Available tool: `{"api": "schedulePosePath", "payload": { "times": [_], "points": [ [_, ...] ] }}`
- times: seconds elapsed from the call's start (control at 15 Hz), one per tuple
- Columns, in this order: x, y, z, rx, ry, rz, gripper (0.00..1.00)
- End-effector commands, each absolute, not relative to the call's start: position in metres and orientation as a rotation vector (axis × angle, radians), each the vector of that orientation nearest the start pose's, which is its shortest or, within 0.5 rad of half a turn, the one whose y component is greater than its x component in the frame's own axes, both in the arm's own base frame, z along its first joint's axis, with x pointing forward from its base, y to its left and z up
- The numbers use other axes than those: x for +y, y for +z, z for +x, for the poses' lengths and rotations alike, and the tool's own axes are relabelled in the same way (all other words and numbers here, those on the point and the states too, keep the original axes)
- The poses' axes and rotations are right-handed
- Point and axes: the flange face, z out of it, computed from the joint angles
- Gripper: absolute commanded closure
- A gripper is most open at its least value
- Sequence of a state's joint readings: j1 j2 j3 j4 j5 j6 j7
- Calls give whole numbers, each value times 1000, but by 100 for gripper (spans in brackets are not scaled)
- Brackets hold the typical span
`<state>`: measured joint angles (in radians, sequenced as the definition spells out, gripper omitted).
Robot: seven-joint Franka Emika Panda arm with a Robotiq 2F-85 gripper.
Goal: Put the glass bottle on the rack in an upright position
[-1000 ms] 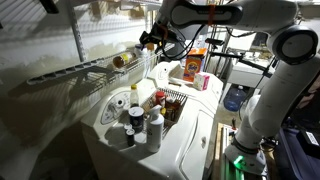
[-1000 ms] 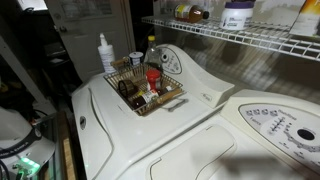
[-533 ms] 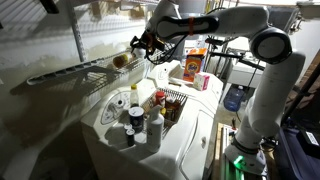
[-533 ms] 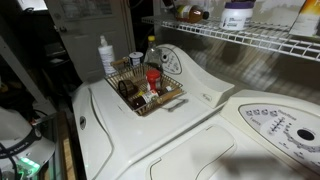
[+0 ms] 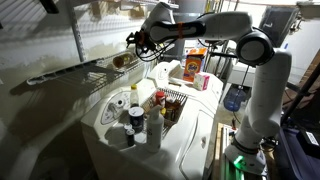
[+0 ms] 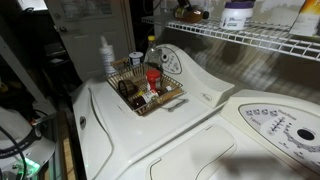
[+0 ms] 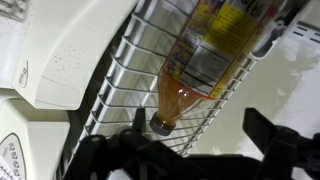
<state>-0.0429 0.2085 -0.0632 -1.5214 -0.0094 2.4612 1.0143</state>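
Next, my gripper takes hold of the lying glass bottle by its dark cap end, a finger on each side, leaving the bottle's base free to stand upright.
The glass bottle has amber contents, a yellow label and a dark cap. In the wrist view it lies on its side on the white wire rack, cap end toward me. My gripper is open, with one finger on each side of the cap and not touching it. In an exterior view the gripper hovers at the rack just above the bottle. The rack also shows in the other exterior view.
A small wire basket with condiment bottles stands on the white washing machine. An orange carton stands behind it. A large white jar sits on the rack.
My arm has moved left along the rack, bringing the gripper over the bottle. The bottle has not visibly moved.
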Motion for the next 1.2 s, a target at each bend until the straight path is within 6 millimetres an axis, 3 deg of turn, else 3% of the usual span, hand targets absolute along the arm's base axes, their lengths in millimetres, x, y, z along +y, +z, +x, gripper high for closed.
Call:
{"api": "schedulePosePath", "payload": {
  "times": [0.0, 0.8, 1.0, 1.13],
  "points": [
    [-76, 626, 691, 1508, -997, -2205, 0],
    [-93, 606, 715, 1728, -931, -2124, 0],
    [-96, 603, 718, 1771, -895, -2116, 15],
    [-96, 601, 719, 1794, -879, -2110, 35]
  ]
}}
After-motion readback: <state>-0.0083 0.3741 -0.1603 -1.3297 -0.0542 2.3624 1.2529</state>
